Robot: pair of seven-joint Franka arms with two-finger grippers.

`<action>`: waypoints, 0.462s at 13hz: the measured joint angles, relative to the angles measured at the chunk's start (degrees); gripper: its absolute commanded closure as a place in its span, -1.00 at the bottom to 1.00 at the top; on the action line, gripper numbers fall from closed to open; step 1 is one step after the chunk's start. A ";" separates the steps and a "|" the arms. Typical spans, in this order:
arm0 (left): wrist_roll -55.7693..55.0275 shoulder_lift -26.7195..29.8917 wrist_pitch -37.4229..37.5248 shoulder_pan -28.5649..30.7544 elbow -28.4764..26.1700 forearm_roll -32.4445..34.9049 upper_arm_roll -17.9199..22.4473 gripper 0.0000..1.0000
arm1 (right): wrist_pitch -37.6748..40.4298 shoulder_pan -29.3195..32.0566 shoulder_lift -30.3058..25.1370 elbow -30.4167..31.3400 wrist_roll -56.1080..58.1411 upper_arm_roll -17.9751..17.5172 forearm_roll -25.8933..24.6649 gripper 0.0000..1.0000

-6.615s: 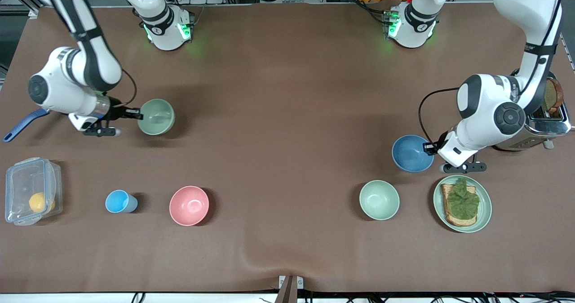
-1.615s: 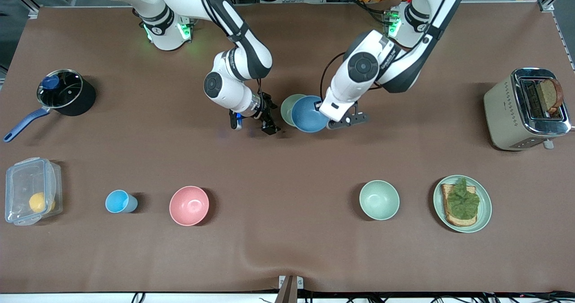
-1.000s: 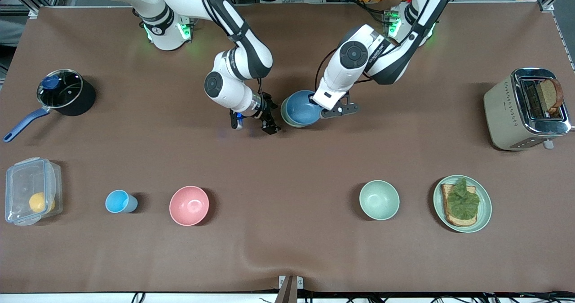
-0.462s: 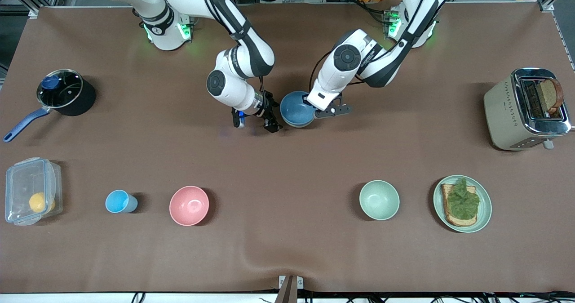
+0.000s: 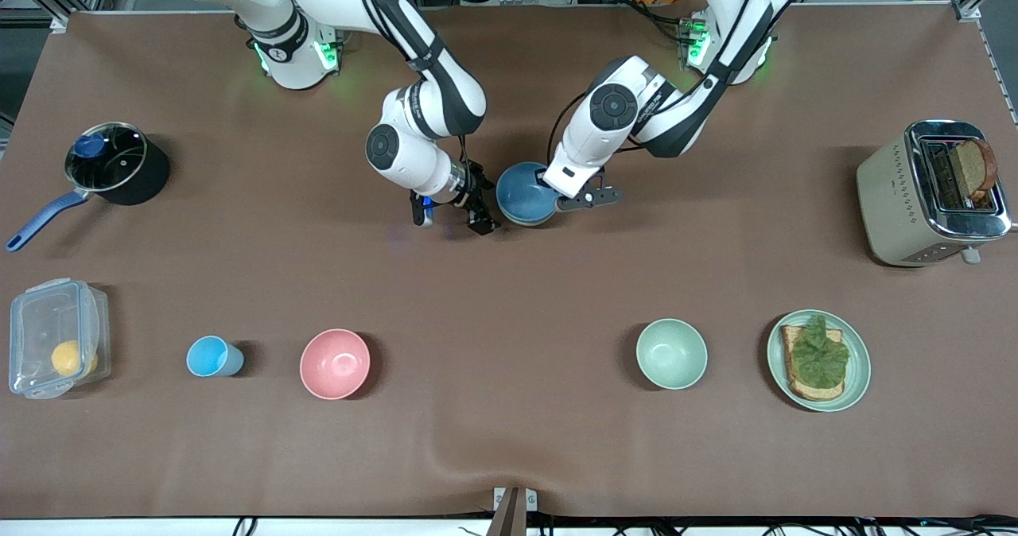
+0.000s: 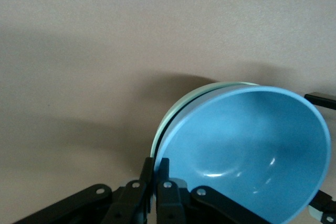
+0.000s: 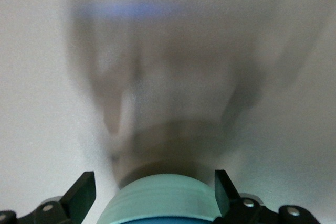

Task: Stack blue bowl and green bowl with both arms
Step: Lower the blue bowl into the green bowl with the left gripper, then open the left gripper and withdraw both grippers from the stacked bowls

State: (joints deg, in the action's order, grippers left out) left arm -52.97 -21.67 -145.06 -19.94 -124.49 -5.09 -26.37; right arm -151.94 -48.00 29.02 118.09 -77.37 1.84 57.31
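My left gripper can open now. The blue bowl [image 6: 247,150] is inside the green bowl's rim, so it would stay nested there.
The blue bowl [image 5: 525,194] sits nested in the green bowl in the middle of the table, nearer the robots' bases. In the front view the green bowl is almost hidden under it. My left gripper [image 5: 550,192] is shut on the blue bowl's rim at the side toward the left arm's end. The left wrist view shows the blue bowl [image 6: 252,150], the green bowl's rim [image 6: 181,103] around it, and my left gripper [image 6: 156,174]. My right gripper [image 5: 482,200] is open beside the stack. In the right wrist view the green bowl [image 7: 163,200] lies between the spread fingers of my right gripper [image 7: 153,192].
A black pot [image 5: 115,162] and a clear box [image 5: 56,337] stand at the right arm's end. A light-blue cup [image 5: 211,356], pink bowl [image 5: 335,363], pale mint bowl [image 5: 671,353] and toast plate [image 5: 857,377] line the near side. A toaster [image 5: 907,194] stands at the left arm's end.
Both bowls came from the table's ends to the middle. Over the last second my left gripper moved the blue bowl the last bit into the green bowl, then held it still there. My right gripper stayed open beside it.
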 measured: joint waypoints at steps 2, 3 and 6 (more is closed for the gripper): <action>0.00 -0.45 -0.05 -0.01 0.00 0.00 0.00 0.83 | 0.00 0.00 0.01 0.00 0.00 0.00 0.00 -1.00; 0.00 -0.65 -0.17 -0.01 0.00 0.00 0.00 0.60 | 0.00 0.00 0.01 0.00 0.00 0.00 0.00 -1.00; -0.03 -0.82 -0.91 0.15 0.37 0.00 0.06 -1.00 | -0.01 0.00 0.04 0.04 0.03 0.00 0.00 -1.00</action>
State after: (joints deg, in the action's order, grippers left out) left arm -53.00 -22.49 -145.97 -19.79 -124.12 -5.09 -26.30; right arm -151.95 -48.00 29.06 118.12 -77.34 1.84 57.31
